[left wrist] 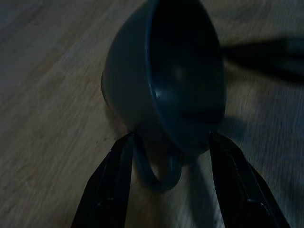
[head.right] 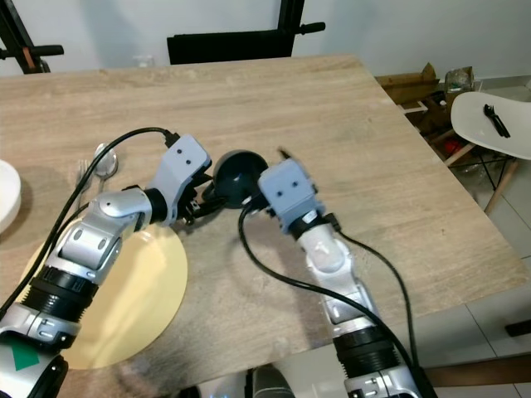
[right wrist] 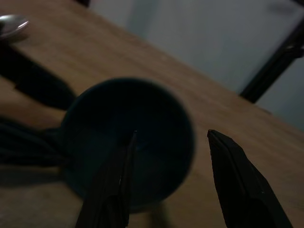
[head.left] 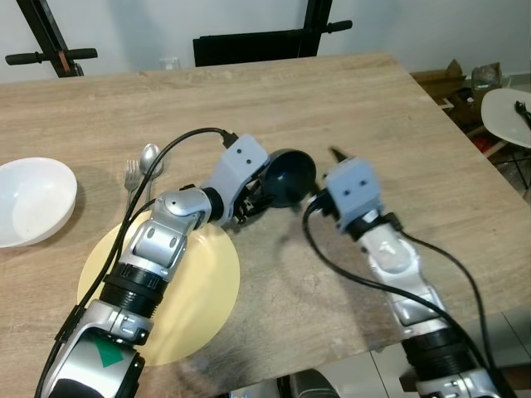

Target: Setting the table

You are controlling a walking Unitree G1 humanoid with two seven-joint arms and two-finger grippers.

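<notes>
The cup's round opening is wider than the robot's open fingertips, so the robot's right gripper should next grab the cup by its thin rim (head.left: 314, 180) (right wrist: 193, 140) opposite the handle.
A dark blue-grey cup (head.left: 289, 176) lies tilted on the wooden table (head.left: 373, 108), between my two grippers. My left gripper (head.left: 253, 199) is open. In the left wrist view its fingers (left wrist: 111, 190) stand on either side of the cup's handle (left wrist: 159, 175) without closing on it. My right gripper (head.left: 322, 178) reaches in from the other side, also open. In the right wrist view one finger (right wrist: 114, 190) lies over the cup's mouth (right wrist: 156, 128) and the other stays outside the rim. A yellow plate (head.left: 191, 307) lies under my left arm.
A white bowl (head.left: 33, 199) sits at the far left, with a fork (head.left: 131, 174) and a spoon (head.left: 149, 156) beside the plate. A black chair (head.left: 249, 46) stands behind the table. To the right, past the table edge, are a white chair (head.left: 510, 112) and floor clutter.
</notes>
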